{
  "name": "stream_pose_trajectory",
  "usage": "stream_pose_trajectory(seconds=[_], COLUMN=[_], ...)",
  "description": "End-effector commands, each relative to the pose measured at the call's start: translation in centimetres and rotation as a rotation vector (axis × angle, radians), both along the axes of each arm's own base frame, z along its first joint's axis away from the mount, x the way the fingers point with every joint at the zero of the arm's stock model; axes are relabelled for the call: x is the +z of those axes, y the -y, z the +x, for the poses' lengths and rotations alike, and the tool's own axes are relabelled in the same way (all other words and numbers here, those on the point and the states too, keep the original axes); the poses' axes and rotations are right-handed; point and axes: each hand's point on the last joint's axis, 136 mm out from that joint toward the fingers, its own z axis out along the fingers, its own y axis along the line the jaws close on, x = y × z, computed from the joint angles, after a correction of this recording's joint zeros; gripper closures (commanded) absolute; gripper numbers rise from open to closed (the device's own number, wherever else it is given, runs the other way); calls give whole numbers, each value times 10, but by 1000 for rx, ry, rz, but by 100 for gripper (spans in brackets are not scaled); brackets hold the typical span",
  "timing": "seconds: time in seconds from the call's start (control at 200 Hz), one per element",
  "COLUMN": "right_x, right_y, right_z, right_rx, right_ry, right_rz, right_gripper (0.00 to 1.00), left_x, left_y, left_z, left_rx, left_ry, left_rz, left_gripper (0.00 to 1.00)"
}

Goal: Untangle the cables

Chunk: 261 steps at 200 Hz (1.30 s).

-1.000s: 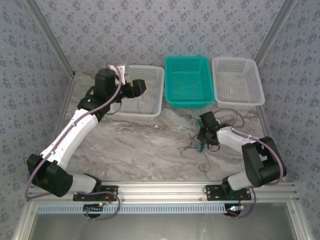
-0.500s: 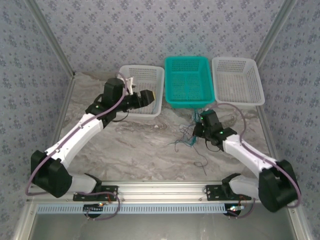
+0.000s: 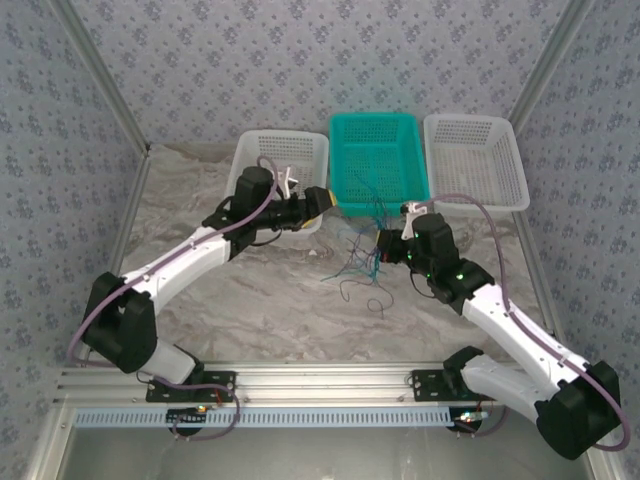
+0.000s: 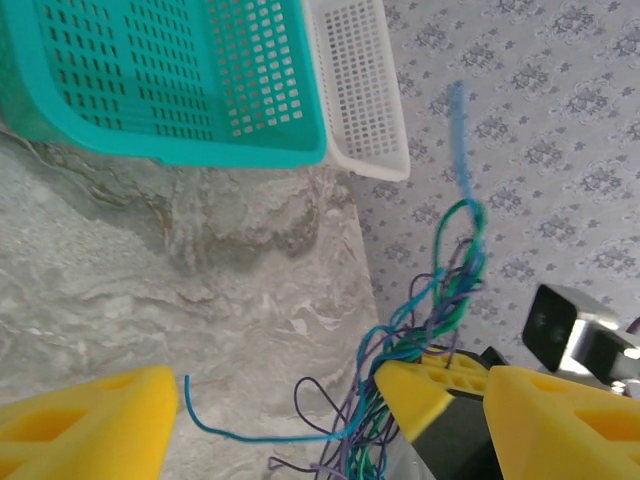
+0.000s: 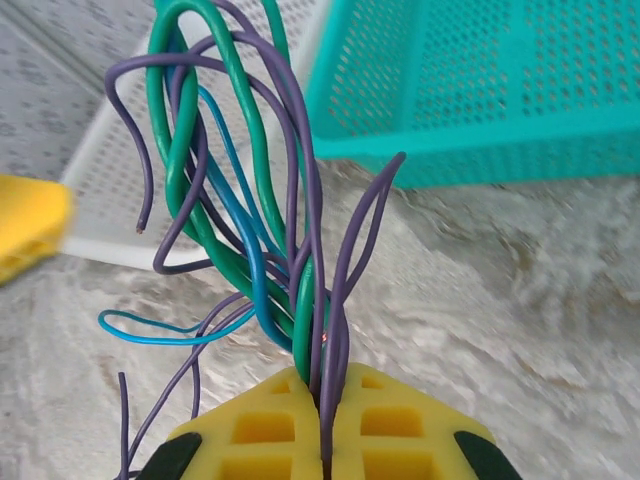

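Note:
The blue cable is in the bundle. My left gripper next needs to grab the blue cable by its loose end (image 4: pixel 190 402) to pull it free of the bundle and untangle it.
A bundle of thin blue, green and purple cables (image 3: pixel 362 255) hangs over the marble table in front of the teal basket. My right gripper (image 3: pixel 388 243) is shut on it; in the right wrist view its yellow fingertips (image 5: pixel 325 410) pinch the cables (image 5: pixel 250 200), which loop upward from them. My left gripper (image 3: pixel 320 198) stands open just left of the bundle. From the left wrist, its gripper (image 4: pixel 330 430) has its fingers spread wide, the cables (image 4: pixel 440 310) dangle between them, and a loose blue end reaches toward the left finger (image 4: pixel 90 425).
Three baskets line the back: white (image 3: pixel 285 170), teal (image 3: pixel 375 160) and white (image 3: pixel 475 160). Patterned walls and metal frame rails close in both sides. Marble table (image 3: pixel 250 290) lies open in front of the arms.
My right gripper has lifted the cables off the table and carried them left and back toward the teal basket. My left gripper has swung right from the white basket to beside the bundle.

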Motion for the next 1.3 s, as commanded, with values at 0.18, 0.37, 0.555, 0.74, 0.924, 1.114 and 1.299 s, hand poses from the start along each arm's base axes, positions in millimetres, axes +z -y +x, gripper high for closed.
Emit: stream_pose_trajectory(seconds=[0.18, 0.37, 0.555, 0.74, 0.924, 1.114, 1.299], right_x=[47, 57, 56, 38, 18, -22, -88], right_y=[7, 1, -7, -6, -3, 23, 89], right_z=[15, 20, 24, 27, 23, 10, -19], right_rx=[-31, 8, 24, 5, 3, -109, -408], right_ry=[148, 216, 220, 173, 115, -11, -221], right_rz=[-74, -90, -61, -78, -106, -136, -164], right_gripper=[100, 100, 100, 100, 100, 95, 93], left_x=[-16, -4, 11, 25, 22, 59, 96], left_y=[17, 41, 47, 49, 45, 38, 12], left_z=[0, 1, 6, 6, 6, 2, 2], left_rx=[23, -52, -59, -73, -73, -119, -90], left_ry=[-259, -314, -307, -300, -258, -46, 145], left_rz=[-157, -299, -372, -394, -319, -284, -216], left_gripper=[20, 18, 18, 48, 98, 100, 100])
